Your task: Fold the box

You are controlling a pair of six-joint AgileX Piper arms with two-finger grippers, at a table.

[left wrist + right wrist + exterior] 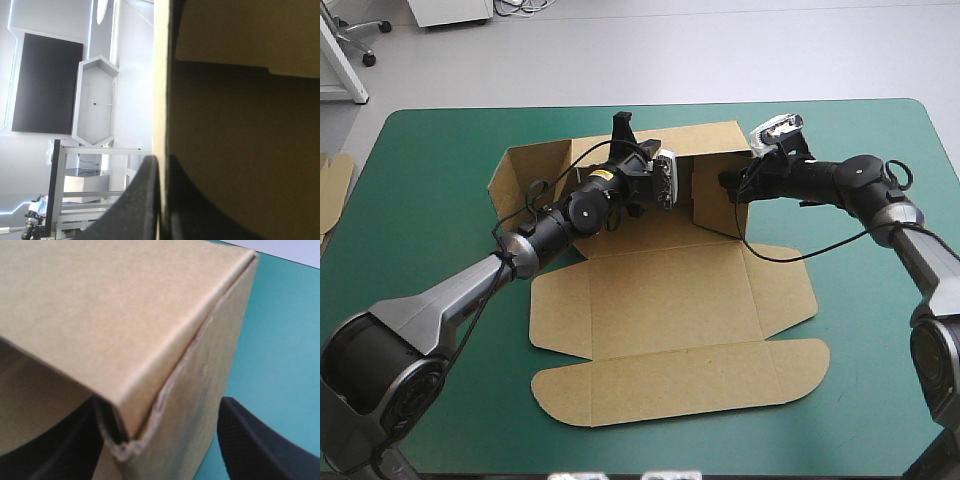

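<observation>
The right gripper grabs the box's upright side by its top edge next, which steadies that side while the flap on the left side still needs to be folded in.
The brown box [660, 300] lies mid-table with its back and side walls raised. Its lid and flaps are spread flat toward the front edge. My left gripper [668, 182] reaches over the back wall near its middle. In the left wrist view the left gripper [161, 205] is shut on the box [240, 125], the board's pale edge running up between the fingers. My right gripper [737, 186] is at the right wall's upper corner. In the right wrist view the right gripper [150, 452] stands open astride that box [125, 315] corner, one finger [255, 440] outside and the other inside.
The teal-green cover [440, 150] shows bare on all sides of the box. An edge of more brown board [332, 190] lies at the table's left edge. The flat lid reaches toward the front edge.
</observation>
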